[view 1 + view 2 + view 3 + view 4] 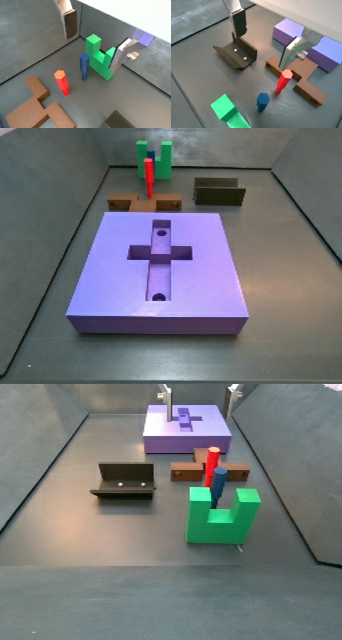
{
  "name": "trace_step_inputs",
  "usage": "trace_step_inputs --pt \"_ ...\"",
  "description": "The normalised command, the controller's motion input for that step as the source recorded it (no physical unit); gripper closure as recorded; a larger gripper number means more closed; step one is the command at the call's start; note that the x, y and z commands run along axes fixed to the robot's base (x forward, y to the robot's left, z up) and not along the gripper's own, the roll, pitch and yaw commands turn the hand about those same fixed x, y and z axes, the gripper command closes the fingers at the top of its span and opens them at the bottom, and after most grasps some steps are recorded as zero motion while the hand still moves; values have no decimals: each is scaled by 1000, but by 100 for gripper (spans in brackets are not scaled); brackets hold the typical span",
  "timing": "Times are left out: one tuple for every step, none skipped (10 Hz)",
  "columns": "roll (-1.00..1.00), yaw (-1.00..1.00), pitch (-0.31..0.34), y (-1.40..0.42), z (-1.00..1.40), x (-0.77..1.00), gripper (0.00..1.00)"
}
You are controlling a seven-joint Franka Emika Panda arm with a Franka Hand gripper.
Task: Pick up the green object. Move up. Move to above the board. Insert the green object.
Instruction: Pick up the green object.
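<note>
I will insert the U-shaped block into the board (201, 268), so my gripper will next pick the block up by one upright prong (166, 152).
The green object (221, 516) is a bright green U-shaped block that stands upright on the floor with its prongs up. It also shows in a wrist view (99, 57), in a side view (151, 152) and partly in a wrist view (228, 110). The board (201, 268) is a large purple slab with a cross-shaped recess and two round holes; it also shows in a side view (158, 429). My gripper (199, 393) is open and empty, high above the floor and apart from the green object. Its fingers (68, 24) show in both wrist views (239, 22).
A blue peg (218, 484) stands right beside the green object, and a red peg (211, 459) stands by a brown block (230, 472) between it and the board. The fixture (127, 481) stands on the floor to one side. Grey walls surround the floor.
</note>
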Motion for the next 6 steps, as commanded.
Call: trace_step_inputs --pt "-34 0 -20 0 -14 0 0" --pt "-4 0 -6 0 0 0 0" --pt "-54 0 -26 334 -86 -94 0" --pt "-204 0 -7 749 -49 23 0" --pt "-271 0 -44 923 0 0 0" --pt "-337 0 -33 877 0 0 0"
